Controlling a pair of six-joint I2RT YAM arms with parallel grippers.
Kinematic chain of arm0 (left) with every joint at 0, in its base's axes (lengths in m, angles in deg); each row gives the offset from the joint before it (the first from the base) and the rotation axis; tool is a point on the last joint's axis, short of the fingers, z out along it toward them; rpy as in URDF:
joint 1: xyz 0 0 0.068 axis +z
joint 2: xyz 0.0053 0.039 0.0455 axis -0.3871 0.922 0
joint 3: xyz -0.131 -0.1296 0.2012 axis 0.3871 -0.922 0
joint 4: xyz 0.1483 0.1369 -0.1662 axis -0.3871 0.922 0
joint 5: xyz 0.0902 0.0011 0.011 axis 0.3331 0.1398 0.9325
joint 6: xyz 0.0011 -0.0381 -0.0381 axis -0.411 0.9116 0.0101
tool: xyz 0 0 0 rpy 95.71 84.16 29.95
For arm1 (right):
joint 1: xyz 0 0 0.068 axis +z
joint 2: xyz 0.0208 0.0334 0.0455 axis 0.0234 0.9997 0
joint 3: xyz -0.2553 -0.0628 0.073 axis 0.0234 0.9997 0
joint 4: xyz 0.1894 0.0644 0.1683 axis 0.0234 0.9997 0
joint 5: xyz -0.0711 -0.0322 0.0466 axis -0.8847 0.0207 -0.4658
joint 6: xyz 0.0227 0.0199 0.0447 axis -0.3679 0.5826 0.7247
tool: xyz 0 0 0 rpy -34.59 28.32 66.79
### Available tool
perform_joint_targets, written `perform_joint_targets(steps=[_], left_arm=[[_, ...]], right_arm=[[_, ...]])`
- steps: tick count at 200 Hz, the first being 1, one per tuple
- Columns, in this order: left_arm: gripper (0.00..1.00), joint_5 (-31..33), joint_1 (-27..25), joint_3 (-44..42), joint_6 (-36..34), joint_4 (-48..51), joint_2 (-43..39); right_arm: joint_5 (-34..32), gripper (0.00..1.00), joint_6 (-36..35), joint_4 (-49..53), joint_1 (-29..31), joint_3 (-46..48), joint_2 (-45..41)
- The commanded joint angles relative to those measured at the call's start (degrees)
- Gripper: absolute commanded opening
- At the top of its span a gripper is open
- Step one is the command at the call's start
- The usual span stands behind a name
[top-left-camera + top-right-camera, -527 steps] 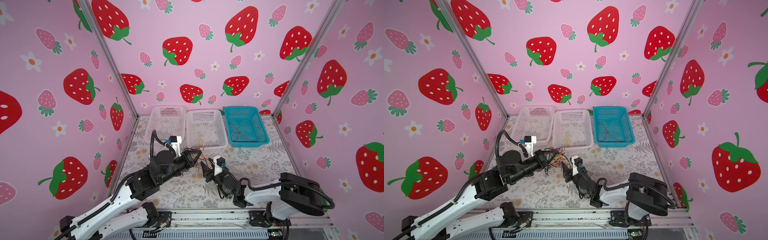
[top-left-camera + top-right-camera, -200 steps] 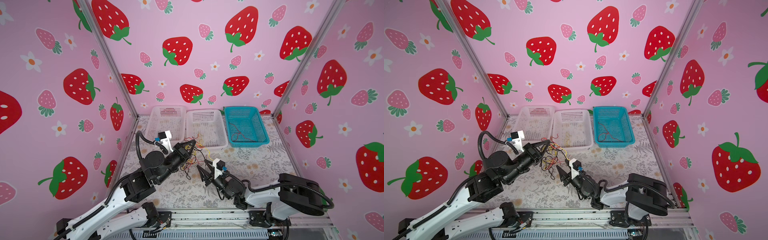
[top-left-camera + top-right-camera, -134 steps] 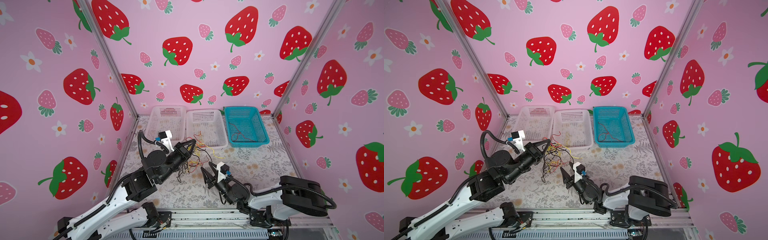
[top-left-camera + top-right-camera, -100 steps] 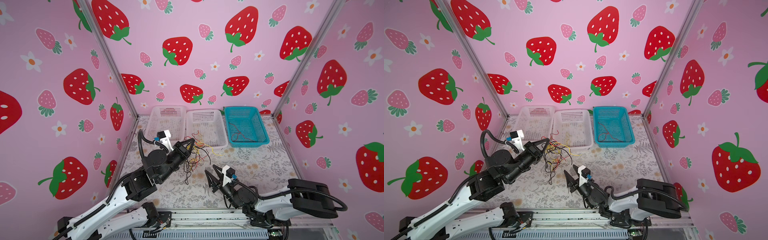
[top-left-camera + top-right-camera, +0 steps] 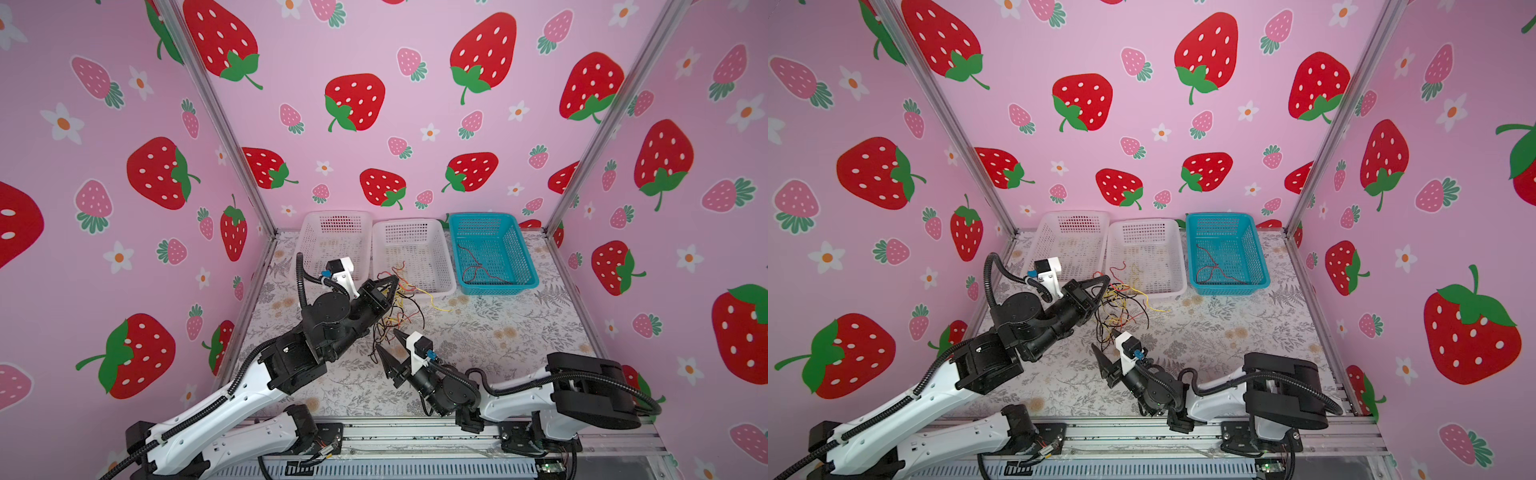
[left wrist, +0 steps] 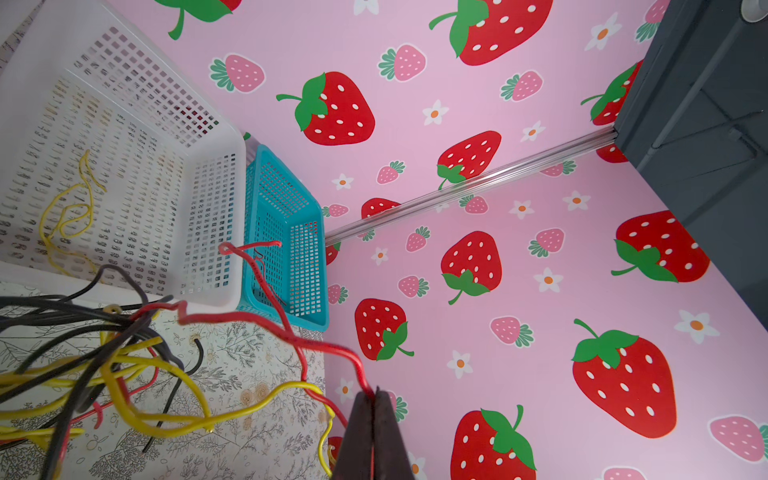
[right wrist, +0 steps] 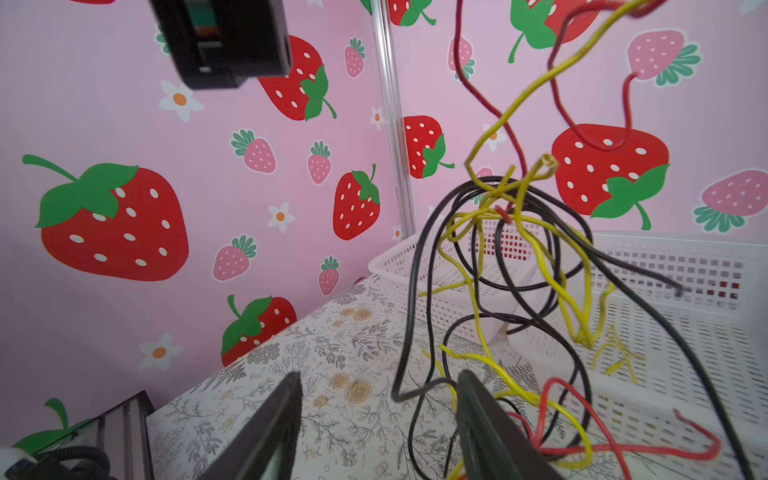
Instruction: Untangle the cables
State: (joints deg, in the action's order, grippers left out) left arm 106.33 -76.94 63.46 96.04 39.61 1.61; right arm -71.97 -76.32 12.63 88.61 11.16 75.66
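Observation:
The cables need untangling, so the right gripper should next grab the dangling black cable at its bend and leave out the bunched cables.
The cables (image 5: 397,311) (image 5: 1117,309) are a tangle of thin black, yellow and red wires. It hangs from my left gripper (image 5: 394,281) (image 5: 1105,286), just in front of the white baskets. In the left wrist view the left gripper (image 6: 372,392) is shut on a red cable (image 6: 266,322), and the rest of the tangle (image 6: 104,353) trails onto the table. My right gripper (image 5: 388,343) (image 5: 1105,341) (image 7: 379,376) stands open just below and in front of the hanging tangle (image 7: 511,257). A black strand (image 7: 401,390) dangles in its gap, not pinched.
Three baskets stand along the back wall: a white basket (image 5: 336,216), a middle white basket (image 5: 409,223) with a yellow cable (image 6: 66,208) in it, and a blue basket (image 5: 486,216) holding a red cable (image 5: 478,268). Pink walls close both sides.
My right gripper has swung back left, under the hanging tangle, and its jaws have widened a little. The left gripper has kept its hold and barely moved.

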Motion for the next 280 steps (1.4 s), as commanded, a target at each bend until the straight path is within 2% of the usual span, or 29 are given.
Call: perform_joint_targets(steps=[1, 23, 39, 64, 92, 120, 144, 170, 222, 249, 280], left_arm=[[0.00, 0.70, -0.14, 2.24, 0.89, -3.17, -1.01], [0.00, 0.85, -0.14, 1.32, 1.43, -3.66, -1.08], [0.00, 0.63, -0.14, 1.27, 1.68, -4.04, -0.84], [0.00, -0.09, -0.24, 1.62, 1.79, -4.25, -0.30], [0.00, -0.13, -0.39, 1.40, 1.91, -4.00, -0.79], [0.00, 0.38, -0.36, 0.35, 2.14, -3.76, -2.10], [0.00, 1.42, -0.32, 0.26, 1.35, -2.73, -3.44], [0.00, 2.72, -0.32, 1.78, -1.26, 0.18, -4.93], [0.00, 6.50, 0.05, 5.73, -9.29, 10.64, -8.91], [0.00, 6.94, 1.15, 6.68, -12.54, 14.95, -11.14], [0.00, 4.45, 3.11, 7.74, -14.73, 19.65, -12.64]], right_arm=[[1.65, 0.61, 0.39, 1.37, -1.55, -2.24, 1.47], [2.51, 0.61, -0.07, 2.41, -2.21, -5.10, 2.64], [0.56, 0.61, -0.57, 3.21, -2.76, -7.24, 4.53], [-0.75, 0.59, 2.94, 4.18, -5.65, -8.70, 6.93], [-0.92, 0.52, 3.91, 3.81, -8.98, -9.58, 7.83], [1.08, 0.16, 3.67, 4.63, -10.60, -9.90, 7.90], [1.18, 0.00, 3.50, 5.04, -10.80, -7.90, 6.74], [0.13, 0.00, 7.19, 5.29, -10.71, -2.01, 4.32], [-8.45, 0.00, 19.84, 8.38, -10.71, 14.83, -3.62], [-11.65, 0.00, 25.83, 13.24, -10.71, 20.93, -8.91], [-15.69, 0.00, 31.99, 21.53, -11.02, 26.31, -17.51]])
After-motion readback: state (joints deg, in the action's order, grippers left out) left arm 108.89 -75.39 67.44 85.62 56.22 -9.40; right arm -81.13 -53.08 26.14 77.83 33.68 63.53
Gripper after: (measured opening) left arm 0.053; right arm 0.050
